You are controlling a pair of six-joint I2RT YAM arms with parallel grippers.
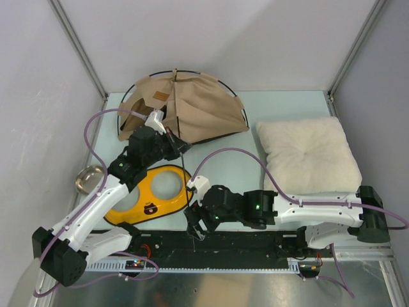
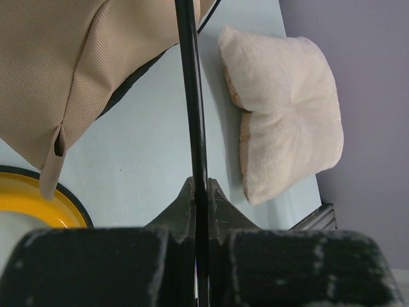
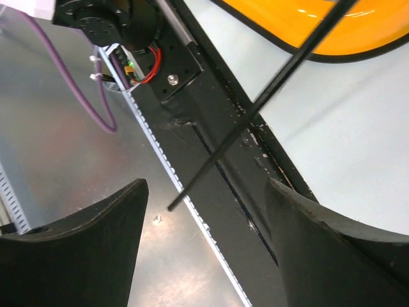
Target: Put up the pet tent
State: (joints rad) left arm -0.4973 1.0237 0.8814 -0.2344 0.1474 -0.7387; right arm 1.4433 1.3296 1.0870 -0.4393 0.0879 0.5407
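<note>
The robot's right gripper needs to grab the thin black pole (image 1: 185, 182) by its loose end (image 1: 194, 247) next, so that the pole's tent-side part stays free to slide into the tent's fabric.
The pet tent (image 1: 192, 105) lies collapsed at the back of the table, tan fabric with a brown label patch and black hoop poles around it. My left gripper (image 1: 174, 146) is shut on a thin black pole (image 1: 185, 182) that runs from the tent toward the near edge. In the left wrist view the pole (image 2: 190, 96) is pinched between the fingertips of the left gripper (image 2: 200, 190), with tent fabric (image 2: 64, 64) to its left. My right gripper (image 1: 195, 225) is open near the pole's lower end. In the right wrist view the pole (image 3: 255, 109) ends free between the spread jaws of the right gripper (image 3: 208, 192).
A yellow double-bowl feeder (image 1: 156, 195) lies under the pole, left of centre. A cream fluffy pillow (image 1: 310, 153) lies at the right. A metal bowl (image 1: 89, 179) sits at the left edge. A black rail (image 1: 255, 246) runs along the near edge.
</note>
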